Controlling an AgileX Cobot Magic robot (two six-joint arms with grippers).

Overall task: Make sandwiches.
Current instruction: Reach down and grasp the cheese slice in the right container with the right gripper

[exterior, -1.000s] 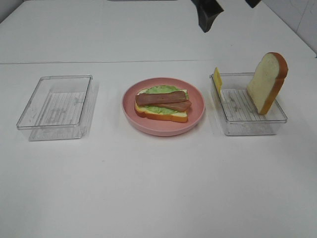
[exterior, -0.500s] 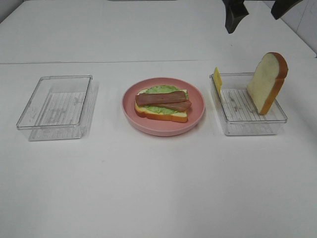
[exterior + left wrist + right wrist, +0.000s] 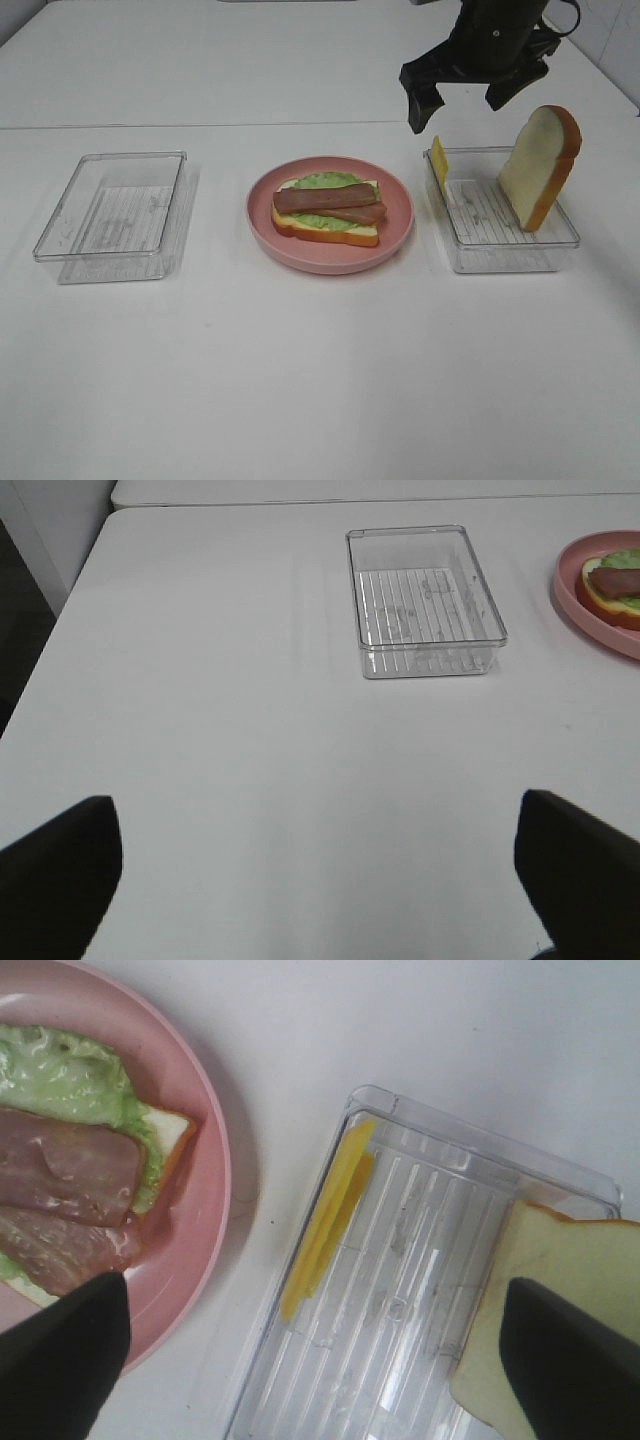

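My right gripper grabs the cheese slice's top edge (image 3: 438, 148) above the tray's rim next, as the tray's side (image 3: 441, 205) hugs the lower part of the slice.
An open sandwich (image 3: 328, 209) lies on the round pink plate (image 3: 400, 215): a bread slice with green lettuce and two meat strips on top; it also shows in the right wrist view (image 3: 70, 1175). In the right clear tray (image 3: 500, 255) a yellow cheese slice (image 3: 439, 165) leans on the left wall and a bread slice (image 3: 540, 165) stands against the right wall. My right gripper (image 3: 460, 100) is open and empty, hovering above the tray's far end, over the cheese (image 3: 330, 1215). My left gripper (image 3: 320, 880) is open and empty over bare table.
An empty clear tray (image 3: 115, 215) stands left of the plate, also in the left wrist view (image 3: 422, 600). The table's left edge (image 3: 50, 650) is close to the left gripper. A seam crosses the table behind the trays.
My right gripper has moved right, then back left, and come down from the top edge of the view to above the right tray. The food and trays have not moved.
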